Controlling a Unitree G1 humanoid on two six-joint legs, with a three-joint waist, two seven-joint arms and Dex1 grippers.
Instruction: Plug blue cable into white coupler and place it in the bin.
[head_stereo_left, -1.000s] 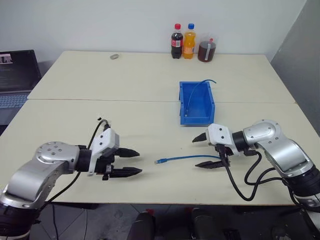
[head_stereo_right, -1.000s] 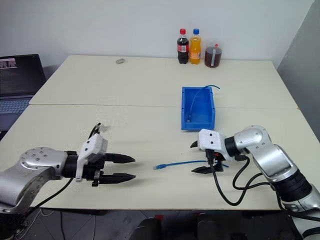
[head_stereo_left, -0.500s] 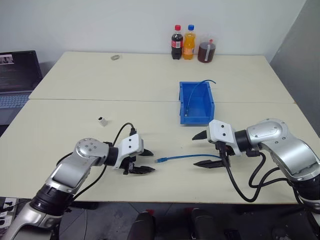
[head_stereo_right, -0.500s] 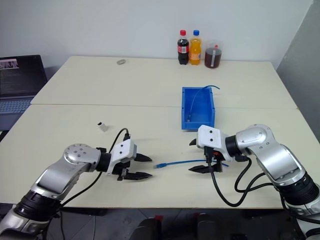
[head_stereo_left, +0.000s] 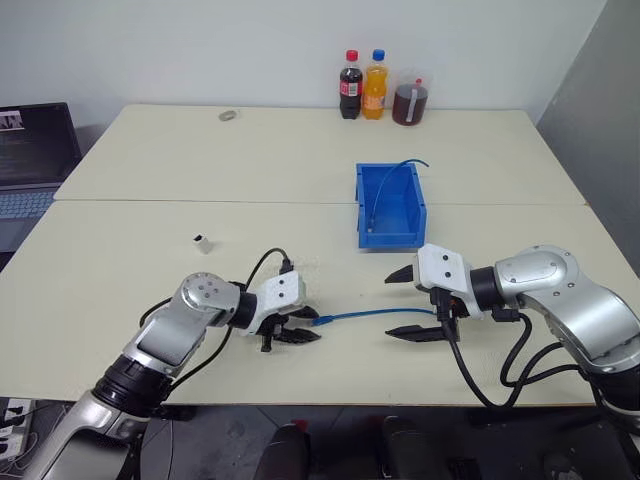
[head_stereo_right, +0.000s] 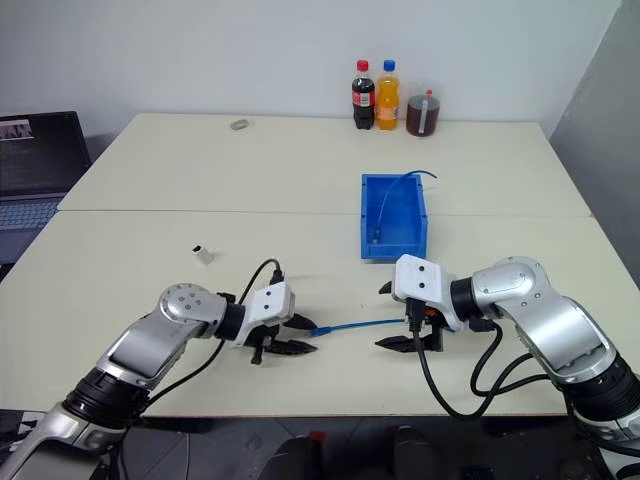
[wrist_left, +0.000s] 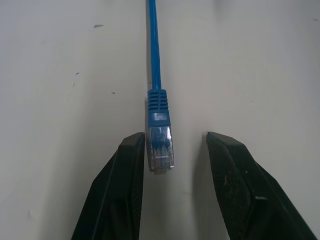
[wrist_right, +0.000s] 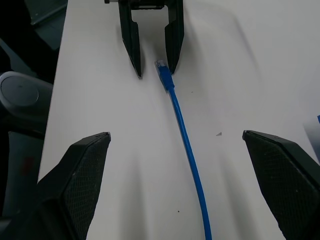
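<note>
Next, my left gripper grabs the cable by its clear plug (wrist_left: 161, 148), so the blue cable's ribbed boot (wrist_left: 158, 102) stays free to be held for plugging.
The blue cable (head_stereo_left: 372, 314) lies flat on the table between my two grippers. Its clear plug (wrist_left: 160, 147) rests between the fingers of my left gripper (head_stereo_left: 316, 327), which is open, with a gap beside the plug. My right gripper (head_stereo_left: 391, 305) stands wide open over the cable's other stretch and holds nothing. The white coupler (head_stereo_left: 203, 242) sits alone on the table, off to the left beyond my left arm. The bin (head_stereo_left: 391, 205) stands behind the right gripper, with another blue cable (head_stereo_left: 398, 168) arching out of it.
Two drink bottles (head_stereo_left: 350, 85) and a jar of dark liquid (head_stereo_left: 407, 103) stand at the table's far edge. A small ring-like object (head_stereo_left: 228, 115) lies at the back left. A laptop (head_stereo_left: 30, 150) sits off the table's left side.
My left gripper has moved right and down to the cable's plug end, and its fingers have narrowed around the plug. The right gripper has stayed in place, open.
</note>
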